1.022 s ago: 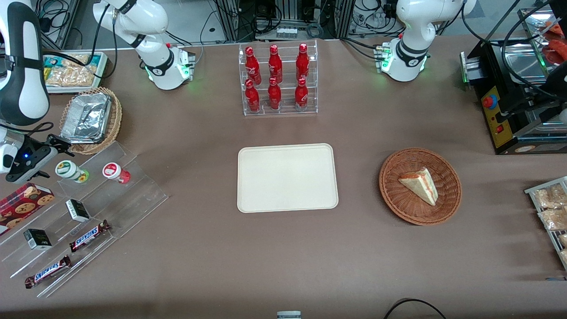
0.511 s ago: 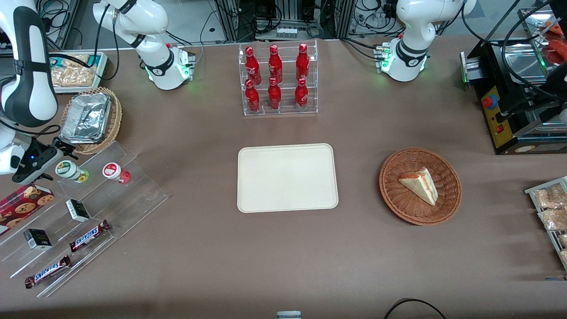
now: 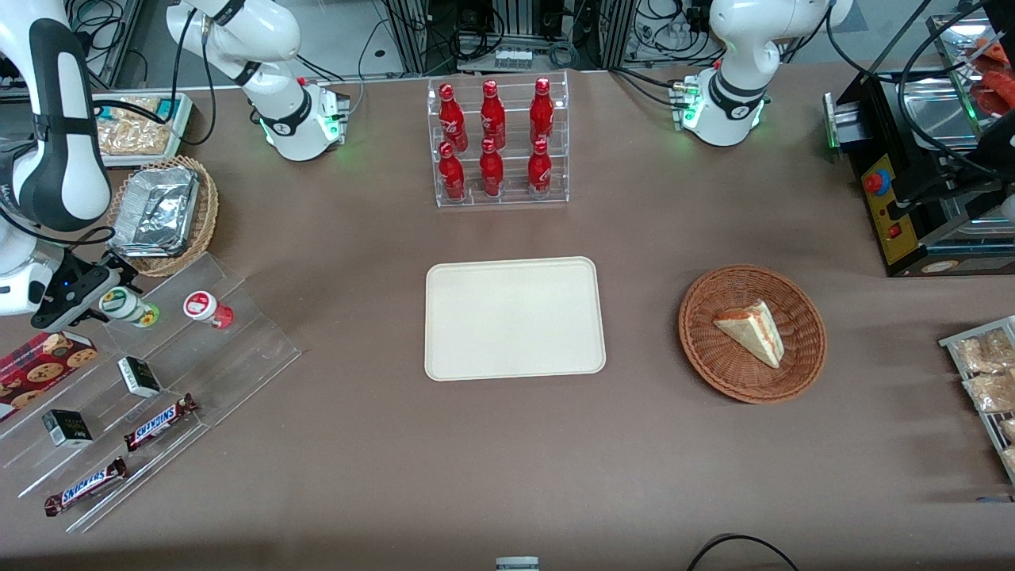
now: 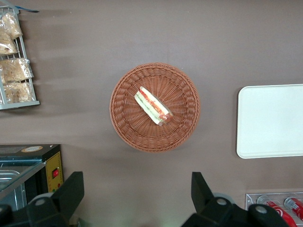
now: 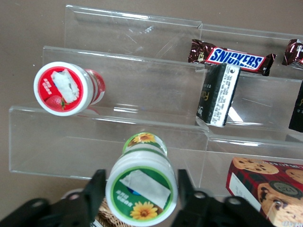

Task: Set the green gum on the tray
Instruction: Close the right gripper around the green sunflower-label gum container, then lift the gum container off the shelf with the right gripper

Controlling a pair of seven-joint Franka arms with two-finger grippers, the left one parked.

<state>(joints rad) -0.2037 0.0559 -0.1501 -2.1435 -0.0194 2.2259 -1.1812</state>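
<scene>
I will grab the green gum next with my right gripper by its white-lidded canister body [image 3: 128,305], to put it on the tray [image 3: 514,317].
The green gum [image 3: 125,305] stands on the top step of a clear acrylic riser [image 3: 158,373], toward the working arm's end of the table. In the right wrist view its white lid with the green sunflower label [image 5: 141,190] faces the camera. My right gripper [image 3: 93,290] is open and sits at the gum; in the wrist view the gripper [image 5: 140,185] has one black finger [image 5: 96,185] on each side of the lid, with small gaps. The cream tray [image 3: 514,317] lies flat and bare at the table's middle; its edge also shows in the left wrist view [image 4: 272,120].
A red-lidded gum canister [image 3: 204,308] stands beside the green one on the next step down. Lower steps hold small black boxes [image 5: 218,97] and Snickers bars [image 3: 158,422]. A cookie box [image 3: 40,361], a foil-tray basket [image 3: 162,214], a bottle rack [image 3: 496,143] and a sandwich basket [image 3: 752,333] stand around.
My right gripper has moved in toward the green gum, and its fingers now flank the lid. The gum and everything else have stayed in place.
</scene>
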